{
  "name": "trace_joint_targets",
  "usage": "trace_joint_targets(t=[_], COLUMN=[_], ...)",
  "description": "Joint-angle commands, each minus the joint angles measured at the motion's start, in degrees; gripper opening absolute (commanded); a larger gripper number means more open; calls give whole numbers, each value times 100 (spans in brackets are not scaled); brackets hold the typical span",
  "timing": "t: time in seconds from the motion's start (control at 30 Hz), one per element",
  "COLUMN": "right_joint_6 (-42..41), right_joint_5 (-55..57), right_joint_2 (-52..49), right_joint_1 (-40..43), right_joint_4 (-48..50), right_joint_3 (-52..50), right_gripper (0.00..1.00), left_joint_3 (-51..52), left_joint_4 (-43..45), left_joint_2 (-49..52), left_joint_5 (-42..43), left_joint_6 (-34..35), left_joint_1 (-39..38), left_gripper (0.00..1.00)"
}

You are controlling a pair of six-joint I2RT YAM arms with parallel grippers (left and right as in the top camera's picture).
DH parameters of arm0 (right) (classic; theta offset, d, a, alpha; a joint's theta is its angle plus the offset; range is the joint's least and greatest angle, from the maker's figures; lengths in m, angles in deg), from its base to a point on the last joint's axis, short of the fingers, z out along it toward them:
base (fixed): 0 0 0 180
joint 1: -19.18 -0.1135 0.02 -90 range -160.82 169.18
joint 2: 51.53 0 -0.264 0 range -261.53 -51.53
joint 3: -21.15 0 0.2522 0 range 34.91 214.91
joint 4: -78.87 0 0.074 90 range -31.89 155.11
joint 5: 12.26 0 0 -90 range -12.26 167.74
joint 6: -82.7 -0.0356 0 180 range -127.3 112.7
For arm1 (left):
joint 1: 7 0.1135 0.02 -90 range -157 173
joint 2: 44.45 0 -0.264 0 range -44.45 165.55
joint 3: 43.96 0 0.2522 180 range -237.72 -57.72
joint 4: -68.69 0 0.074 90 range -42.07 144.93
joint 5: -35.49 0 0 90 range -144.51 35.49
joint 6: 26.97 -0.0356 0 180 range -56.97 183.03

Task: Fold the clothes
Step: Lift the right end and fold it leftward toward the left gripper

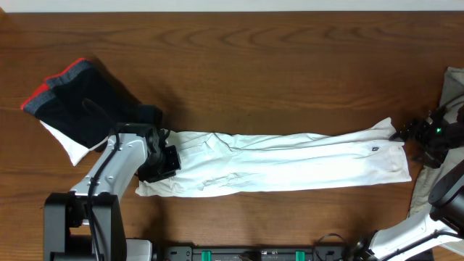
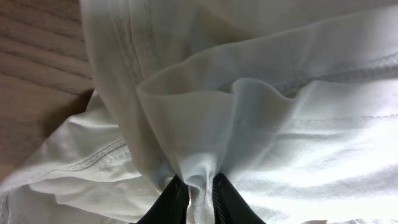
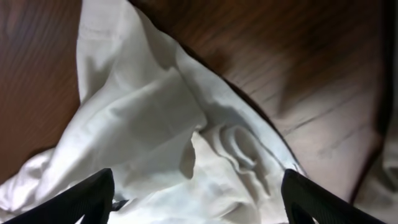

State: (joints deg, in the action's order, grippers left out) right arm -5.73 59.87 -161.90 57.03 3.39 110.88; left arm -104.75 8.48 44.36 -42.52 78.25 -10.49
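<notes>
My right gripper pinches the bunched cloth at the white T-shirt's tag end next, to fold that end over the T-shirt.
The white T-shirt point(image 1: 290, 159) lies folded into a long narrow strip across the wooden table, with a small dark tag point(image 1: 375, 149) near its right end. My left gripper point(image 1: 164, 158) is at the strip's left end, shut on a pinch of the white cloth point(image 2: 200, 186). My right gripper point(image 1: 415, 138) is at the strip's right end, open, with its fingers spread wide over the bunched white cloth point(image 3: 199, 180).
A dark garment with a red edge point(image 1: 80, 101) lies at the back left, over something white. A pale beige cloth point(image 1: 453, 87) lies at the table's right edge, behind my right arm.
</notes>
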Motion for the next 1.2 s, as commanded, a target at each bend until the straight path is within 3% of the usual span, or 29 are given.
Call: trace_joint_targets(t=[0.0, 0.17, 0.47, 0.63, 1.1, 1.17], right_joint_6=[682, 1622, 1740, 2203, 2376, 2378], right_joint_5=[-125, -595, 94, 48, 197, -57], right_joint_2=[136, 136, 133, 131, 129, 129], right_joint_1=[-37, -35, -20, 2, 11, 11], right_joint_4=[-11, -201, 4, 157, 1456, 1493], right_joint_3=[-39, -39, -157, -380, -1386, -1423], right_gripper=[85, 85, 87, 82, 78, 77], left_joint_3=[31, 31, 31, 31, 31, 31], left_joint_4=[-17, -15, 7, 26, 2, 2], left_joint_2=[13, 13, 13, 13, 13, 13], left_joint_5=[-70, -68, -70, -68, -66, -61], left_joint_6=[13, 13, 11, 13, 13, 13], left_joint_1=[2, 2, 2, 2, 2, 2], left_gripper=[17, 17, 17, 17, 17, 32])
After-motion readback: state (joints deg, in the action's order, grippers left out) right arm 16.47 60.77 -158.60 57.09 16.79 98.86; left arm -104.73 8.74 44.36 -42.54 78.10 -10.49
